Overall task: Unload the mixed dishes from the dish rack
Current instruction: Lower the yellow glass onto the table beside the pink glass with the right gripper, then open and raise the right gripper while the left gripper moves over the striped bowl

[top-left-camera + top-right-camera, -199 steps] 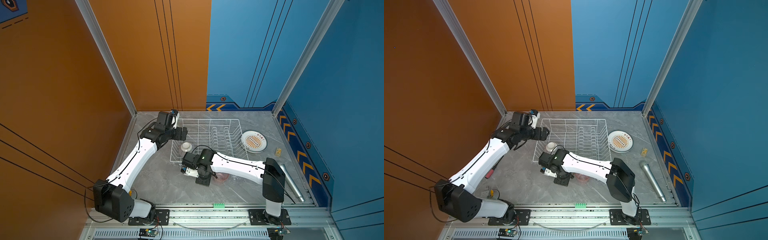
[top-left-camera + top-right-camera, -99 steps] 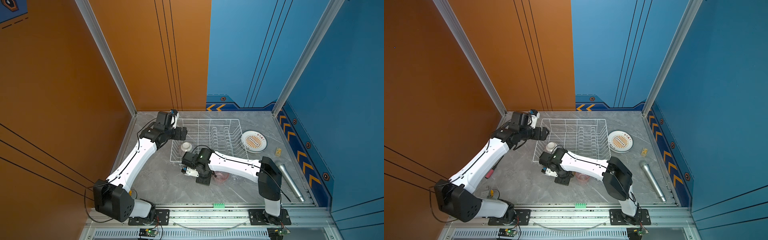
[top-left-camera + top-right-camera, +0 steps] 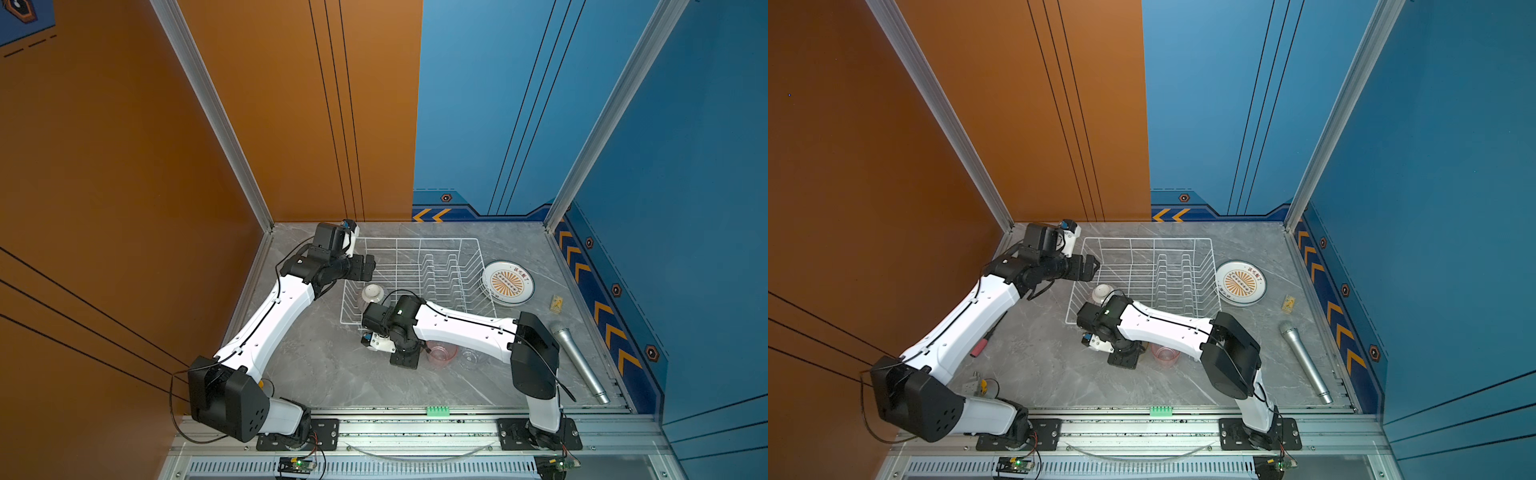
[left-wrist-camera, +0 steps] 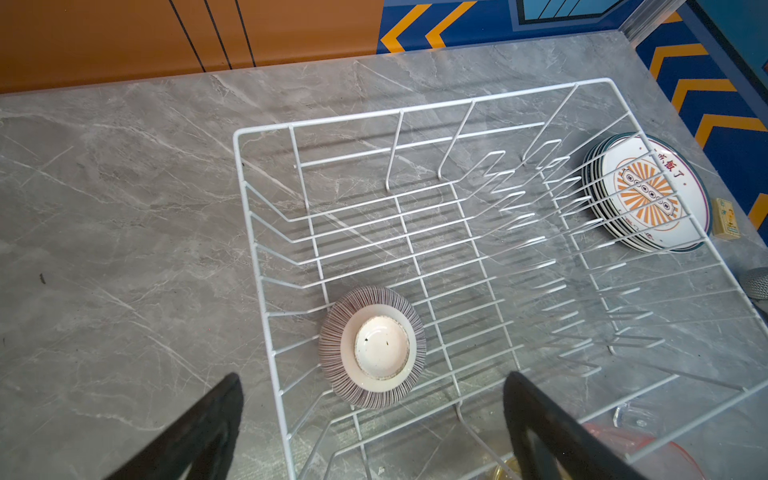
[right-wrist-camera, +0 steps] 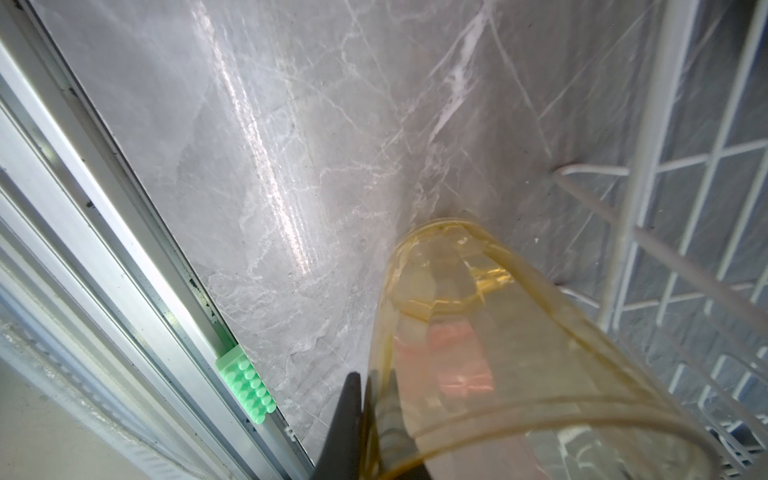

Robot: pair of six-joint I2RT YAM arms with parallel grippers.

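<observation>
The right gripper needs to open now, because the yellow tumbler [image 5: 498, 353] would stay upright next to the pink one.
The white wire dish rack [image 3: 419, 240] [image 3: 1142, 240] [image 4: 415, 106] holds only an upturned striped bowl [image 3: 372, 293] [image 3: 1103, 292] [image 4: 372, 345] at its left end. My left gripper [image 3: 368, 266] [image 3: 1094, 266] [image 4: 372, 375] hovers open above that end. My right gripper [image 3: 405, 357] [image 3: 1123, 357] [image 5: 370, 378] is low over the table in front of the rack, shut on the wall of a yellow tumbler [image 5: 498, 353]. A pink tumbler [image 3: 441, 354] [image 3: 1165, 355] and a clear one [image 3: 471, 358] stand beside it. Stacked plates [image 3: 508, 283] [image 3: 1241, 282] [image 4: 648, 195] lie right of the rack.
A silver microphone [image 3: 577, 361] [image 3: 1304, 359] lies along the right edge, with a small yellow box [image 3: 556, 302] behind it. A red-handled screwdriver [image 3: 982, 345] lies under the left arm. A green block [image 3: 437, 411] [image 5: 245, 386] sits on the front rail.
The right arm's elbow has swung a little sideways while its gripper stays with the yellow tumbler in front of the rack. The left arm has not moved.
</observation>
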